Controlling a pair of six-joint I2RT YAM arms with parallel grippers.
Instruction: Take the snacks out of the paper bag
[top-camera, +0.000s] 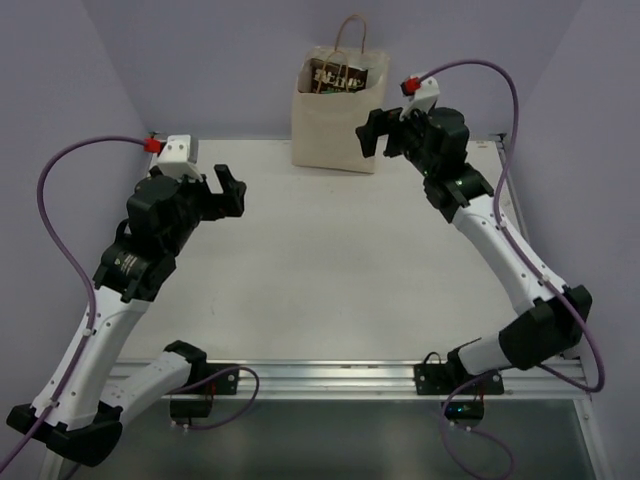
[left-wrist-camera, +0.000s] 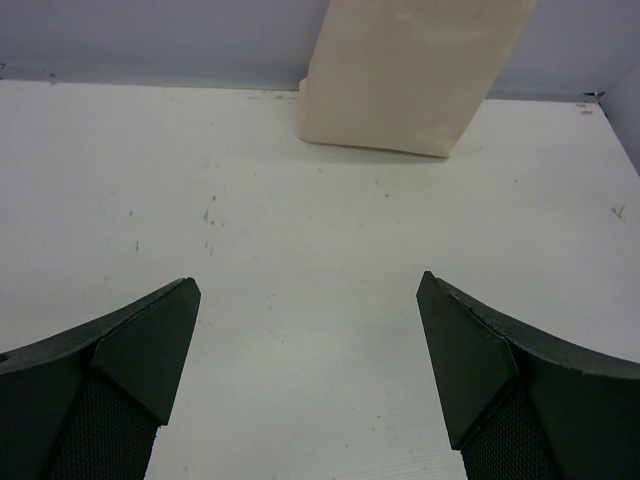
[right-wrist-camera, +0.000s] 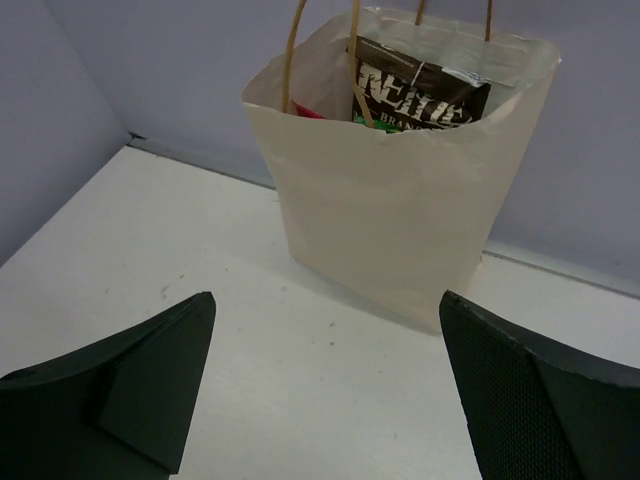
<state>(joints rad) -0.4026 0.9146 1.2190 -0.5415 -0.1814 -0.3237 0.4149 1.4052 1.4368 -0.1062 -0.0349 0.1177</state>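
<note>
I will next take the paper bag (top-camera: 338, 94) (right-wrist-camera: 400, 136) with my right gripper by its near handle, so the paper bag's opening stays free to reach the snacks.
The beige paper bag (top-camera: 333, 122) stands upright at the back of the table, cord handles up. It also shows in the left wrist view (left-wrist-camera: 405, 75) and the right wrist view (right-wrist-camera: 395, 215). A dark brown snack packet (right-wrist-camera: 420, 95) sticks up inside its mouth, with a bit of red (right-wrist-camera: 310, 112) and green beside it; the other snacks are hidden in the bag. My right gripper (top-camera: 375, 130) is open and empty, just right of the bag near its top. My left gripper (top-camera: 228, 190) is open and empty, above the table left of and nearer than the bag.
Purple walls close the table (top-camera: 320, 260) in at the back and both sides. A metal rail (top-camera: 330, 375) runs along the near edge by the arm bases. Purple cables (top-camera: 60, 200) loop off both wrists.
</note>
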